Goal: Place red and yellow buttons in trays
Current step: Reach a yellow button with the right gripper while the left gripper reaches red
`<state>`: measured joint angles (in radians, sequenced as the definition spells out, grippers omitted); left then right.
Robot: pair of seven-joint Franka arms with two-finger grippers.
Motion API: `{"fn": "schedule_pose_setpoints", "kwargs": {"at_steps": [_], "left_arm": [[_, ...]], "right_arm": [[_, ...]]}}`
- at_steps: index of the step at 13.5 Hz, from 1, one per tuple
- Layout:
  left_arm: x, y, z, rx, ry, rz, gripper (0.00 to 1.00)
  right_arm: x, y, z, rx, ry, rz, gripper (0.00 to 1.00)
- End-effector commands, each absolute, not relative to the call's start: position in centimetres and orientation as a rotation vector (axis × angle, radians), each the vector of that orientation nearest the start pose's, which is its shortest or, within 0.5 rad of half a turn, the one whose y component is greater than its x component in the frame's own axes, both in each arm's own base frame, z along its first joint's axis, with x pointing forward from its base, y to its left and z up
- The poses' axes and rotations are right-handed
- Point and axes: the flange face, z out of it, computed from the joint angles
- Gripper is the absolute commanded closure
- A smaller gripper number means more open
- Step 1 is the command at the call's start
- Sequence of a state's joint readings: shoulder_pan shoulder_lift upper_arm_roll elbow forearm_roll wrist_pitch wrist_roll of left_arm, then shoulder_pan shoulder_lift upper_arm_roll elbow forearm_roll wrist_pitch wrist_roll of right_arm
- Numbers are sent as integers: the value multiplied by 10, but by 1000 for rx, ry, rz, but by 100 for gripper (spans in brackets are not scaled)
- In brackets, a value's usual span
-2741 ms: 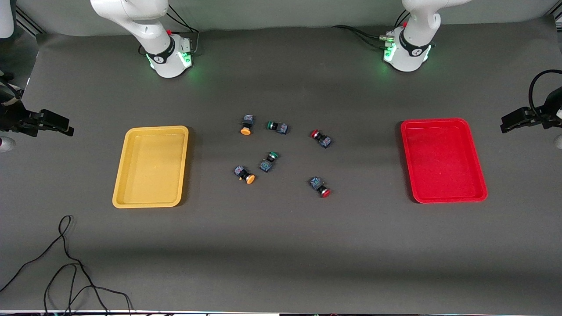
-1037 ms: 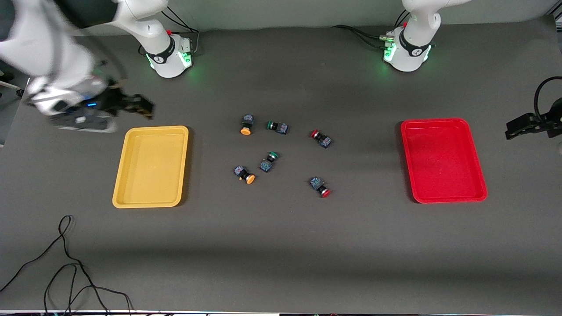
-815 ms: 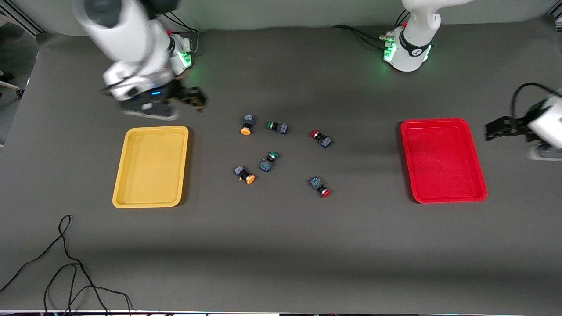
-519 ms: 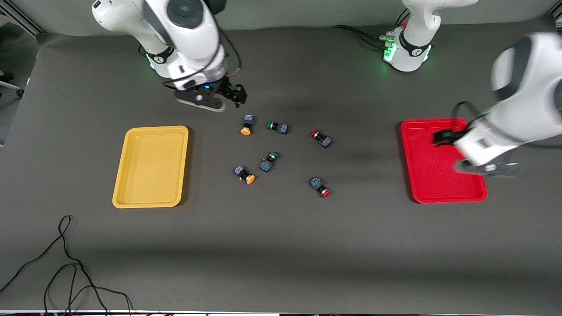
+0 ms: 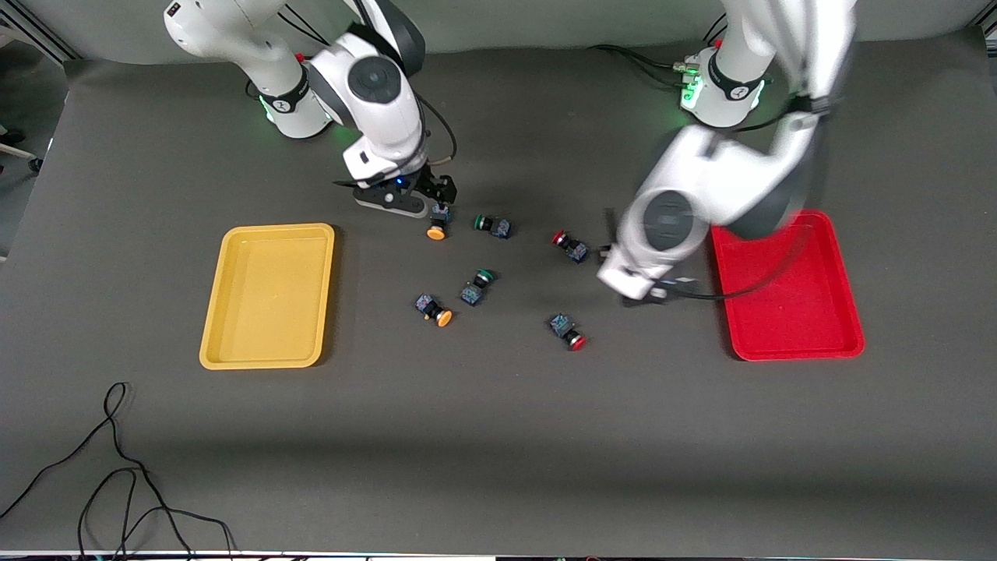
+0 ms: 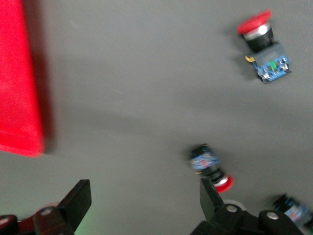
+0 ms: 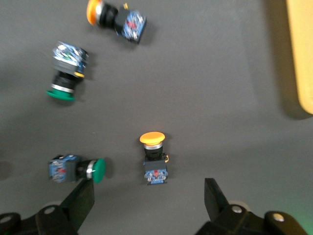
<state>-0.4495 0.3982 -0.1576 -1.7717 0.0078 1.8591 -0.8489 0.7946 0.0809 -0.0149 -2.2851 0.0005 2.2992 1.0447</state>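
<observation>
Next, the right gripper picks up the yellow button farther from the front camera by its blue-and-black body (image 5: 440, 214) (image 7: 155, 171) to sort it into the yellow tray.
Two yellow-capped buttons lie mid-table, one (image 5: 436, 224) farther from the front camera than the other (image 5: 435, 310). Two red-capped buttons (image 5: 570, 245) (image 5: 568, 331) lie toward the left arm's end. My right gripper (image 5: 436, 195) hovers open just over the farther yellow button (image 7: 153, 159), which lies ahead of the open jaws (image 7: 149, 205). My left gripper (image 5: 609, 249) is open (image 6: 144, 203) over the mat between the farther red button (image 6: 210, 169) and the red tray (image 5: 787, 343). The other red button (image 6: 261, 41) shows too. The yellow tray (image 5: 269, 360) is empty.
Two green-capped buttons (image 5: 491, 225) (image 5: 477, 286) lie among the others, one (image 7: 76, 169) close beside my right gripper's finger. The red tray's corner (image 6: 17, 78) and the yellow tray's edge (image 7: 301, 54) show in the wrist views. A black cable (image 5: 117, 467) lies near the front camera.
Both arms swung in from the table's ends. The right gripper came over the farther yellow button. The left gripper crossed the red tray to beside the farther red button. No button moved.
</observation>
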Motion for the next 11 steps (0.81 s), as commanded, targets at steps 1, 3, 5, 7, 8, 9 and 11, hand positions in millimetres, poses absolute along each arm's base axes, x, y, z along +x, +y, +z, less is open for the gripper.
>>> {"fn": "schedule_pose_setpoints", "kwargs": {"at_steps": [1,3,5,7,8,9,11], "left_arm": [[504,-359,266,-2893,-575,389,2],[492,-359,232,-2912,-668,419,3],[480,-362,209,-2920,-752,410,4],[465,-377,192,-2888,-779,416,6],[460,-383,192,-2886,-776,414,7],[456,-384,189,-2882,-785,413,8],[444,-388,182,-2878,-781,407,17]], "right_arm": [[357,378,278,-3170,401,64,0],[353,376,250,-3159,392,45,0],[343,379,231,-3153,359,30,0],[341,378,211,-3149,356,23,0],[341,378,203,-3150,356,23,0],[340,377,195,-3157,357,30,0],[339,375,181,-3166,360,38,0]]}}
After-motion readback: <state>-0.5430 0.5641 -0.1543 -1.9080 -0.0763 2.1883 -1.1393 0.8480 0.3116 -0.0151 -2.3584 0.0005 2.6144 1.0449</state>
